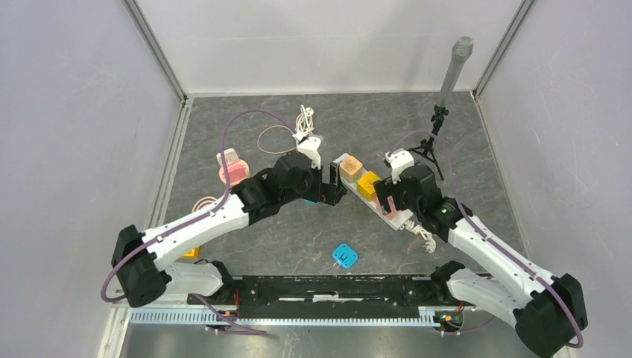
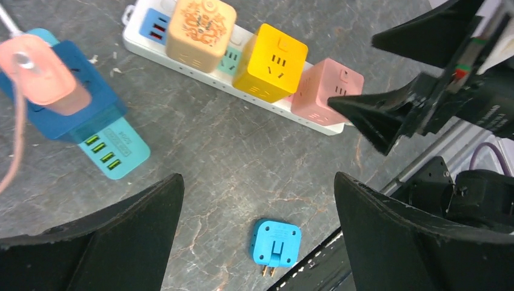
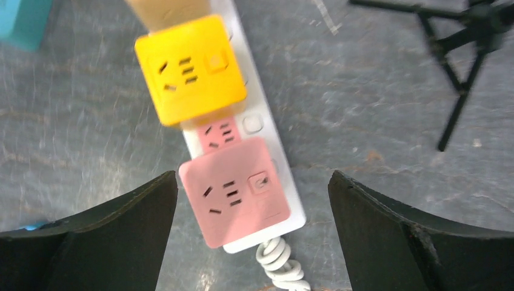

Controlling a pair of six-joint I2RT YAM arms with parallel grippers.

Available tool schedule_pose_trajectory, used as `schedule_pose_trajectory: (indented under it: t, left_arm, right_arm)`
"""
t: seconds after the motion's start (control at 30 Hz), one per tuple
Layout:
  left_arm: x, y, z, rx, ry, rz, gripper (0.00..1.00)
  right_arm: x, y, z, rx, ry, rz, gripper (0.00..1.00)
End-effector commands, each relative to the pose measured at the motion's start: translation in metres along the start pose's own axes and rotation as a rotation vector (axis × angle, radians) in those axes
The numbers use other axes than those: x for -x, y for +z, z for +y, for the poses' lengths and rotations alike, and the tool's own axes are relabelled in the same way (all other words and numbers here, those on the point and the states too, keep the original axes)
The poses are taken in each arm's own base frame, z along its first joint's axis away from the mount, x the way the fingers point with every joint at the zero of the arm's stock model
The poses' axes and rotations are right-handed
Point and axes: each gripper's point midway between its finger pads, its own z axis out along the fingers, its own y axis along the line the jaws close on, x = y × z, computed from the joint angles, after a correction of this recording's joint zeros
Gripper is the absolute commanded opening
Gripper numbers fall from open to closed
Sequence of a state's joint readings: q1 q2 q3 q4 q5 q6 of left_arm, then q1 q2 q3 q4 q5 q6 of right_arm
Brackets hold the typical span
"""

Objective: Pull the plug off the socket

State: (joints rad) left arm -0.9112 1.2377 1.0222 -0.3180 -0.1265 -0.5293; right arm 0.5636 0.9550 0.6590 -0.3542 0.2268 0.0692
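I need to grab the pink plug (image 3: 235,191) with my right gripper from above, by its sides along the socket strip's long edges, to pull it off. It is free of the yellow plug there.
A white socket strip (image 3: 292,213) lies on the table and carries three cube plugs: tan (image 2: 201,27), yellow (image 3: 191,70) and pink (image 3: 233,191). My right gripper (image 3: 251,179) hangs open straight above the pink plug, one finger to each side and neither touching it. In the top view the right gripper (image 1: 384,198) covers that end of the strip (image 1: 345,160). My left gripper (image 2: 257,179) is open and empty just left of the strip. A flat blue plug (image 2: 276,242) lies loose on the table, pins showing, below the left gripper.
A blue and teal charger block (image 2: 112,151) with a pink plug (image 2: 42,79) sits left of the strip. A black tripod (image 1: 432,145) with a grey microphone stands behind the strip. The strip's coiled white cord (image 3: 279,264) trails toward me. A pink object (image 1: 232,168) and a white cable (image 1: 304,119) lie at the back left.
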Motion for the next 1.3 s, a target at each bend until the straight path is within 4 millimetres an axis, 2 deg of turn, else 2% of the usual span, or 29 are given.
schedule_pose_trajectory:
  t: [0.0, 0.07, 0.3, 0.5, 0.63, 0.83, 0.97, 1.07, 1.13, 1.27]
  left_arm:
    - [0.008, 0.009, -0.026, -0.113, 0.021, 0.006, 1.0]
    - [0.009, 0.014, -0.029, -0.113, 0.013, 0.016, 1.0]
    - [0.013, 0.031, -0.034, -0.093, -0.029, 0.043, 1.0]
    - [0.004, 0.059, -0.035, -0.04, -0.164, 0.085, 1.0]
    - [0.001, 0.079, -0.025, 0.036, -0.239, 0.076, 1.0]
    - [0.002, 0.117, -0.032, 0.043, -0.292, 0.097, 0.99]
    - [0.004, 0.136, -0.032, 0.061, -0.302, 0.103, 0.96]
    - [-0.002, 0.146, -0.026, 0.073, -0.321, 0.111, 0.9]
    - [-0.005, 0.15, -0.022, 0.069, -0.329, 0.106, 0.85]
    - [-0.006, 0.157, -0.022, 0.034, -0.341, 0.109, 0.8]
  right_arm:
    - [-0.02, 0.01, 0.023, 0.159, -0.042, 0.015, 0.98]
    - [-0.029, 0.018, 0.025, 0.185, -0.062, 0.029, 0.98]
    - [-0.034, 0.03, 0.027, 0.2, -0.049, 0.04, 0.97]
    - [-0.038, 0.035, 0.035, 0.22, 0.025, 0.037, 0.65]
    - [-0.029, 0.04, 0.031, 0.183, 0.078, -0.017, 0.57]
    - [-0.005, 0.05, 0.023, 0.132, 0.109, -0.091, 0.56]
    - [0.0, 0.048, 0.023, 0.13, 0.111, -0.088, 0.64]
    - [0.001, 0.046, 0.022, 0.125, 0.123, -0.085, 0.76]
    - [-0.006, 0.045, 0.02, 0.112, 0.124, -0.055, 0.81]
    - [-0.01, 0.042, 0.018, 0.109, 0.112, -0.048, 0.83]
